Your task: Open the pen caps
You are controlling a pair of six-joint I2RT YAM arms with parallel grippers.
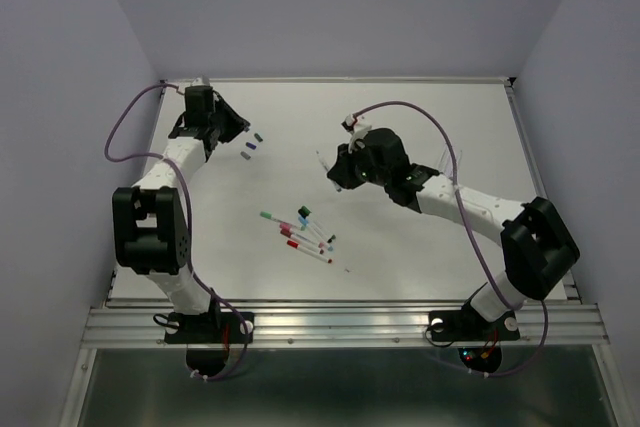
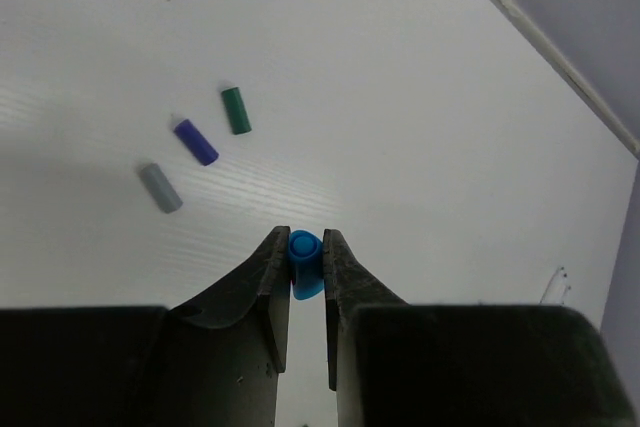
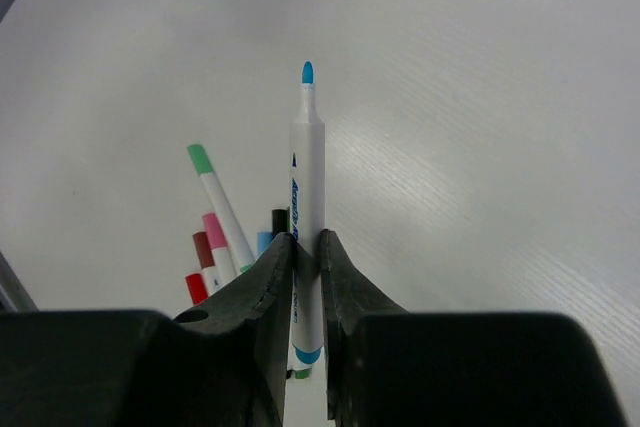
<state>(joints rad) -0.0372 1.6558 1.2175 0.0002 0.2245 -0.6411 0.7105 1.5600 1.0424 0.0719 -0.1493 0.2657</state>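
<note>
The blue pen cap would fall from high above the table if my left gripper opened now, so it should move about 13 cm down and about 4 cm to the left, to the grey cap's free side, first.
In the left wrist view my left gripper (image 2: 306, 247) is shut on a short blue pen cap (image 2: 305, 265), held above the table. Three loose pen caps lie on the table beyond it: green (image 2: 236, 110), purple (image 2: 196, 142) and grey (image 2: 160, 188). From above, the left gripper (image 1: 237, 127) is at the far left, next to those caps (image 1: 250, 145). My right gripper (image 3: 307, 242) is shut on a white pen (image 3: 307, 177) whose bare blue tip points away from the camera. Several capped pens (image 3: 215, 222) lie below it, a loose pile (image 1: 300, 232) at the table's middle.
The white table ends in a raised rim (image 1: 340, 79) at the back and a metal rail (image 1: 340, 325) at the near edge. Lilac walls close in the left, back and right sides. A purple cable (image 1: 420, 112) loops over the right arm.
</note>
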